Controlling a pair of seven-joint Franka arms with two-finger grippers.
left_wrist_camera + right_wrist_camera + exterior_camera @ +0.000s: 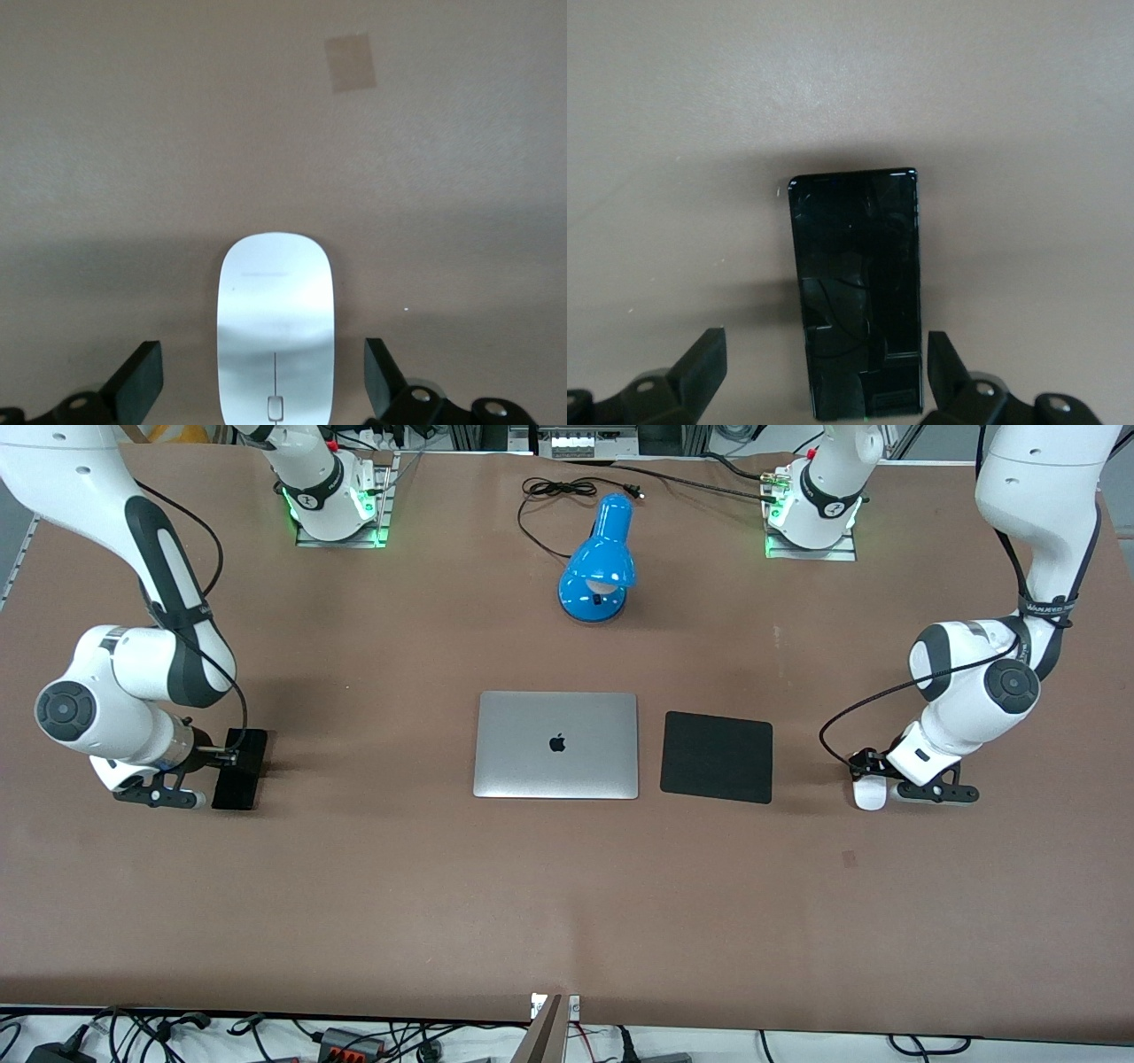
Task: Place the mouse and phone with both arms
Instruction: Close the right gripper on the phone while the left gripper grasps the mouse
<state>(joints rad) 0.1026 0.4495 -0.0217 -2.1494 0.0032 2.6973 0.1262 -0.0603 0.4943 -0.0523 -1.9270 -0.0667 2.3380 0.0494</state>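
My left gripper will take the white mouse by its two long edges next. Then the mouse can go on the black mouse pad [717,756].
The white mouse [869,794] lies on the brown table toward the left arm's end. My left gripper [875,778] is low over it, open. In the left wrist view the mouse [275,301] lies between the two fingers [142,376] with a gap on each side, untouched. The black phone [239,771] lies flat toward the right arm's end. My right gripper [227,758] is low over it, open. In the right wrist view the phone [855,292] lies between the fingers [707,359], one finger close beside its edge, neither gripping it.
A closed silver laptop [556,744] lies mid-table with a black mouse pad [717,756] beside it, toward the left arm's end. A blue desk lamp [598,562] and its black cable [558,489] stand farther from the front camera. A small tape patch [350,62] marks the table.
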